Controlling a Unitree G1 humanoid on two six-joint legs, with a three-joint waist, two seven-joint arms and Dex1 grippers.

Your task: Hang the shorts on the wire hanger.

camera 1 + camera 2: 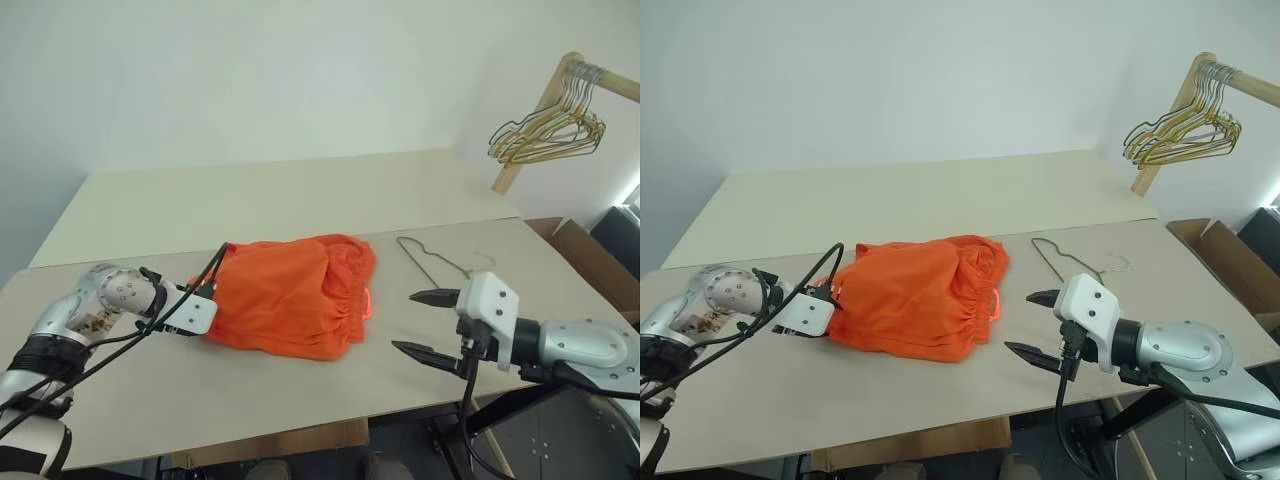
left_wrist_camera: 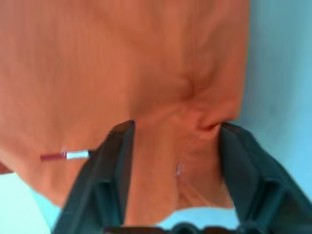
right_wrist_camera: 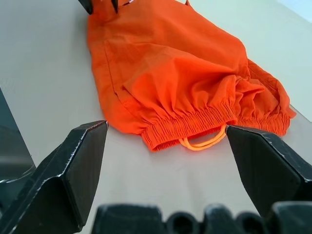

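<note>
The shorts should next be gripped by their gathered elastic waistband (image 1: 352, 295) with my right gripper, so they are ready for the wire hanger (image 1: 428, 258).
The orange shorts (image 1: 290, 295) lie crumpled on the table, elastic waistband toward my right, with an orange drawstring loop (image 3: 204, 142) sticking out. My left gripper (image 2: 175, 129) is down at the shorts' left edge, its fingers (image 2: 114, 161) open and apart over the fabric. The thin dark wire hanger (image 1: 430, 260) lies flat on the table just right of the shorts. My right gripper (image 1: 403, 321) hovers open above the table's front edge, to the right of the waistband and in front of the hanger, holding nothing.
The beige table (image 1: 300, 190) extends far behind the shorts. A bunch of pale wire hangers (image 1: 550, 130) hangs on a wooden rail (image 1: 545, 100) at the back right. A cardboard box (image 1: 590, 265) sits beyond the table's right edge.
</note>
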